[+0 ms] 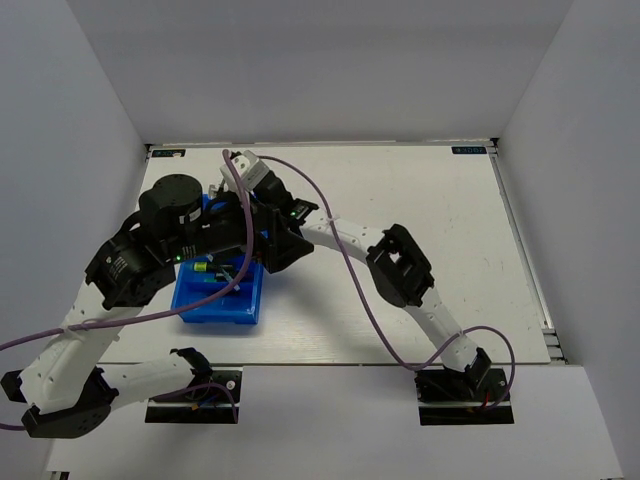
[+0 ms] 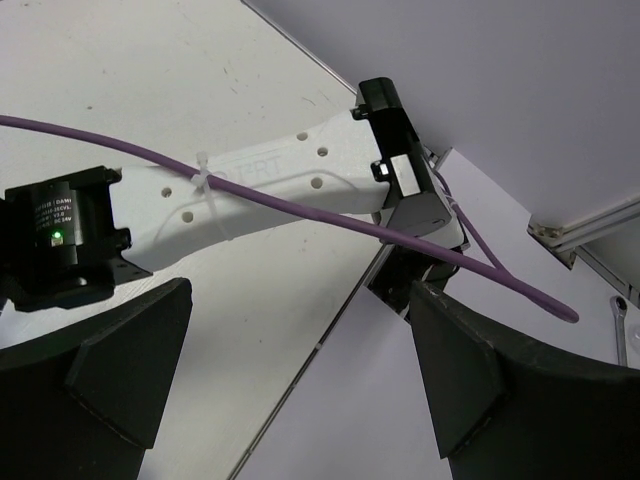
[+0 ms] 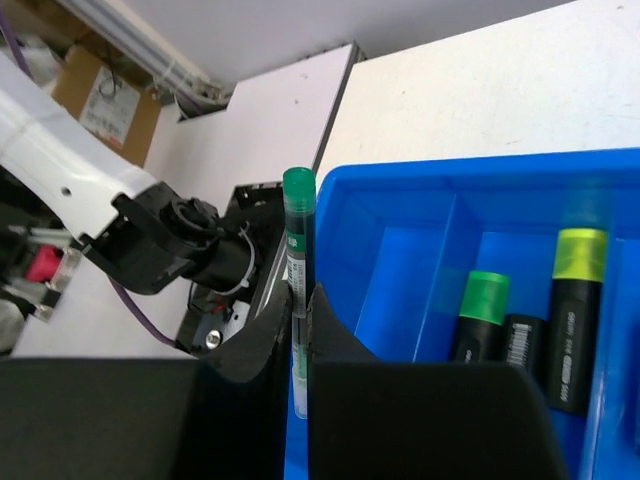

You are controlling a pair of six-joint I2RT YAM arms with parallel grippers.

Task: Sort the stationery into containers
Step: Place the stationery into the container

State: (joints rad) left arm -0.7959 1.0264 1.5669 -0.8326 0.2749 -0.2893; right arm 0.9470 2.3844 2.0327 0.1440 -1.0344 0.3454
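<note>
The thin pen is still above the tray beside the tray's empty section, so it's too early to open my right gripper now. I should lower it about 6 cm and move it about 3 cm back toward my base first, then let go of the pen.
The bright blue compartment tray (image 1: 215,300) lies at the left of the table, and its rim shows in the right wrist view (image 3: 400,185). My right gripper (image 3: 300,330) is shut on a thin pen with a green cap (image 3: 297,240), held upright over the tray's edge; from above the gripper (image 1: 250,262) hangs over the tray. A green-capped highlighter (image 3: 487,305) and a yellow-capped highlighter (image 3: 577,300) lie in one compartment. My left gripper (image 2: 300,390) is open and empty, raised above the tray (image 1: 240,218) and facing the right arm. The other stationery is partly hidden.
The right arm's white forearm (image 2: 260,190) with its purple cable crosses just in front of the left gripper. Both arms crowd over the tray. The left arm's base mount (image 3: 215,270) sits near the tray's corner. White table surface (image 1: 420,200) spreads to the right.
</note>
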